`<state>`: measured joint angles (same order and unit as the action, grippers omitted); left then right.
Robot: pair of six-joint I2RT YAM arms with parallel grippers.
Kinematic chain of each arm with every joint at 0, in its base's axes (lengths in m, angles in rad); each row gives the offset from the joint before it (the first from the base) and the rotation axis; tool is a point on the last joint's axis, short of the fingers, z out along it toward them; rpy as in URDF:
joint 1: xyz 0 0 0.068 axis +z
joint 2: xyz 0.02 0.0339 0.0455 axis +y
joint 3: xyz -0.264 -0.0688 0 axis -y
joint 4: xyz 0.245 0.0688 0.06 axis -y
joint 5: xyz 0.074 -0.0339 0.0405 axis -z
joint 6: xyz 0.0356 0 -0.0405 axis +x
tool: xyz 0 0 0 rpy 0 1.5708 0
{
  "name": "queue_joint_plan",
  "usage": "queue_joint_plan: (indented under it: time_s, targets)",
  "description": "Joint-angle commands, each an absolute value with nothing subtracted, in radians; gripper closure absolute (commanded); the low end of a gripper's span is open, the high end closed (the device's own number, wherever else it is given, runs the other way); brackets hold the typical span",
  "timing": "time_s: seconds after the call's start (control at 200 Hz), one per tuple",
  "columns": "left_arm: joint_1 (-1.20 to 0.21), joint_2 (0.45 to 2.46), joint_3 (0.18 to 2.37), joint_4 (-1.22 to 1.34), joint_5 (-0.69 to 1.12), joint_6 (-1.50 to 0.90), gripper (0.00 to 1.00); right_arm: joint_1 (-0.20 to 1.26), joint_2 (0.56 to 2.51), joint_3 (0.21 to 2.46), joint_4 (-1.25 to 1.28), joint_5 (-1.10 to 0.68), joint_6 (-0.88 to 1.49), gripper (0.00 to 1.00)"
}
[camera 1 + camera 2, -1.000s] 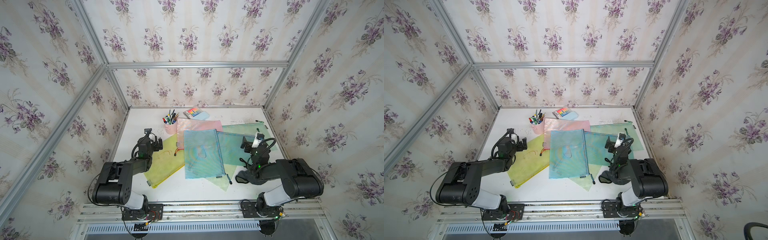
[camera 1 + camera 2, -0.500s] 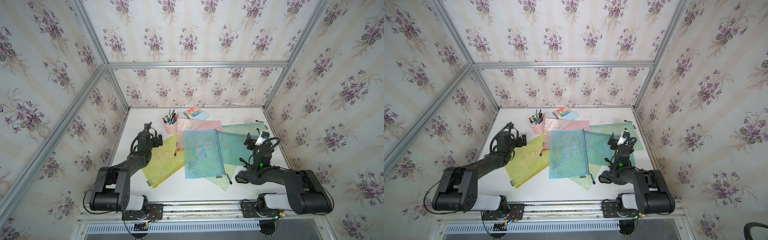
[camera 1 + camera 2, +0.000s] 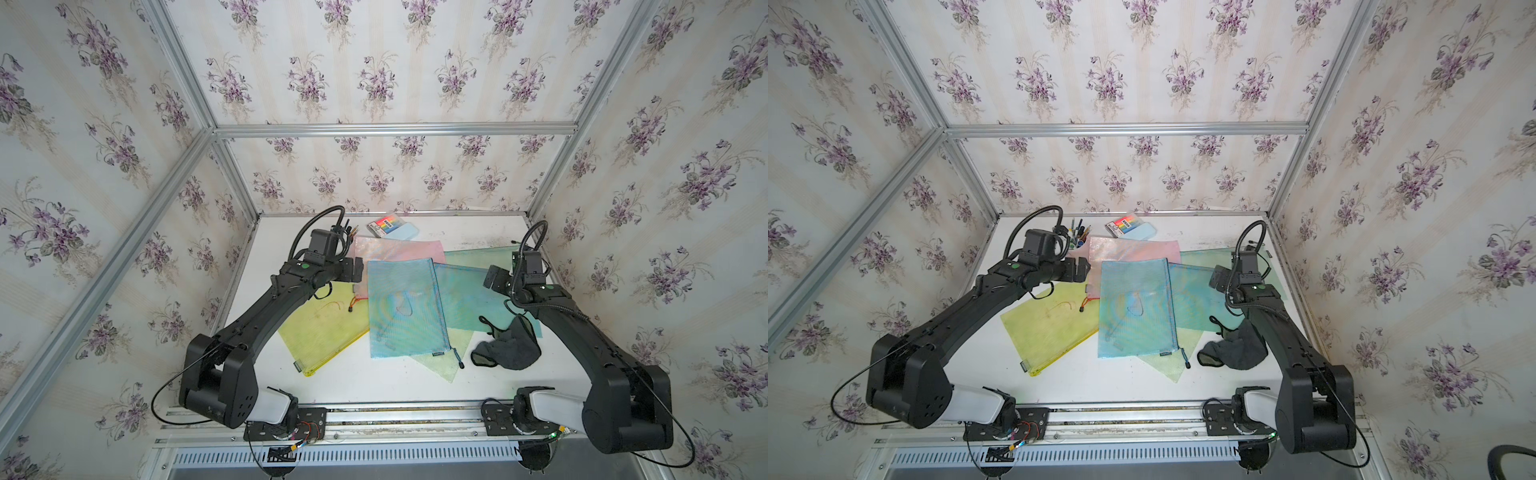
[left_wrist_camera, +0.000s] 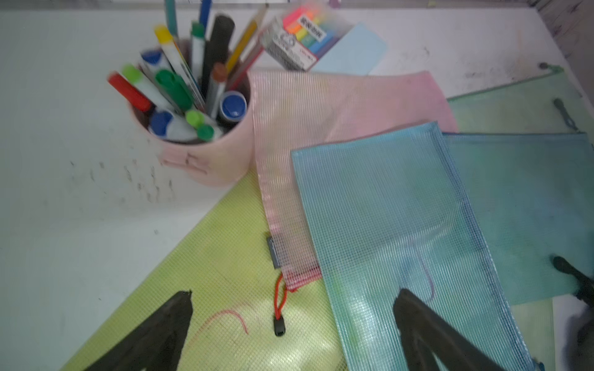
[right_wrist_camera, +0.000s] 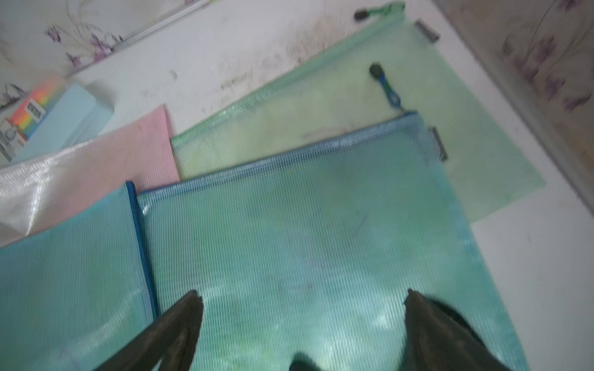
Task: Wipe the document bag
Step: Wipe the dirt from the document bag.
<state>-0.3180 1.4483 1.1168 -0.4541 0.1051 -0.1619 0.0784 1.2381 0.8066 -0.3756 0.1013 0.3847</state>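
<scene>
My right gripper will next grab the dark grey cloth [image 3: 509,345] by its crumpled body and leave some fabric loose. Then it can wipe the document bag with the cloth.
Several mesh document bags overlap on the white table [image 3: 374,382]. A blue bag [image 3: 405,307] [image 3: 1136,307] lies on top in the middle with a pen loop drawn on it. A yellow bag [image 3: 324,328] [image 4: 225,273] with a red scribble [image 4: 225,316] lies to its left, and a teal bag [image 3: 465,291] [image 5: 305,225] to its right. A dark grey cloth [image 3: 509,345] [image 3: 1235,351] lies crumpled at the front right, held by nothing. My left gripper [image 3: 357,270] [image 4: 293,293] hovers open over the yellow bag's far edge. Above the teal bag my right gripper [image 3: 492,278] [image 5: 302,293] hangs open and empty.
A pink bag [image 3: 399,249] and a green bag [image 3: 482,255] lie behind the others, a pale green one [image 3: 440,361] in front. A pink cup of pens [image 4: 199,160] [image 3: 1077,237] stands close beyond my left gripper. Sticky notes [image 3: 386,226] lie at the back. Walls enclose three sides.
Both arms have stretched out from their folded pose near the front rail. The left gripper went up and right, the right gripper up and back over the teal bag. Both stayed open.
</scene>
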Motion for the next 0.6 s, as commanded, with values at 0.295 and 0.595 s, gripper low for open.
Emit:
queue_joint_plan:
  time_s: [0.295, 0.595]
  targets:
    - [-0.402, 1.5, 1.06, -0.565, 0.202, -0.347, 0.0, 0.082, 1.147, 0.784, -0.839, 0.075, 0.633, 0.0]
    - [-0.418, 1.562, 1.044, -0.525, 0.258, -0.392, 0.0, 0.125, 1.145, 0.644, -0.789, 0.03, 0.757, 0.0]
